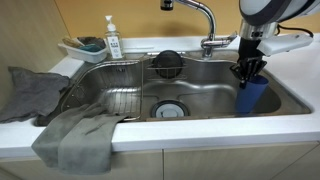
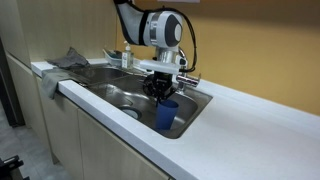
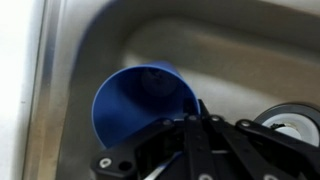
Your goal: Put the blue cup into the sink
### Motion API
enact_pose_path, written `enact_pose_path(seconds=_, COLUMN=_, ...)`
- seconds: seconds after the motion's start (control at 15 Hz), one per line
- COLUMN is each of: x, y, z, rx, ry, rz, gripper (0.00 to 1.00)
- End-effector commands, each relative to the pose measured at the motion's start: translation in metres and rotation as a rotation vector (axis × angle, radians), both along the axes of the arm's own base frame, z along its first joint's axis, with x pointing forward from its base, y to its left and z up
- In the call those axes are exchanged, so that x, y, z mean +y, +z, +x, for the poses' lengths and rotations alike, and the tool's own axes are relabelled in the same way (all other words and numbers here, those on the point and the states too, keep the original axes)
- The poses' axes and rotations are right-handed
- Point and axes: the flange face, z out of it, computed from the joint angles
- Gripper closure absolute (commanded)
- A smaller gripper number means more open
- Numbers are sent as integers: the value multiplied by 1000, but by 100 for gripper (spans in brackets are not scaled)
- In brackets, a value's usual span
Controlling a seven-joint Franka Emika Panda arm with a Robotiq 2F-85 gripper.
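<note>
The blue cup's lower edge is still above the bottom of the sink, so I will bring the blue cup lower before my gripper lets go of it.
The blue cup stands upright inside the sink, close to its side wall. It shows in both exterior views. My gripper is right above it, fingers pointing down. In the wrist view the fingers meet at the rim of the blue cup, shut on its wall. The open mouth of the cup faces the camera, with the steel sink behind it. I cannot tell whether the cup's base touches the sink floor.
A chrome faucet stands behind the basin. A dark round strainer basket and a wire rack are in the sink. A soap bottle, a white tray and grey cloths lie at the far end.
</note>
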Motion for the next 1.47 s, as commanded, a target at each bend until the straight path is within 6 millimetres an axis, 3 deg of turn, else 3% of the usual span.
enact_pose_path(seconds=0.0, x=2, y=-12, z=12, rx=-6, ry=-40, rz=-1, gripper=99)
enact_pose_path(seconds=0.73, x=-1, y=-49, z=21, rx=5, ry=-64, rz=-5, gripper=99)
enact_pose_path(seconds=1.4, x=-7, y=-58, z=21, rx=-4, ry=-77, rz=0, gripper=99)
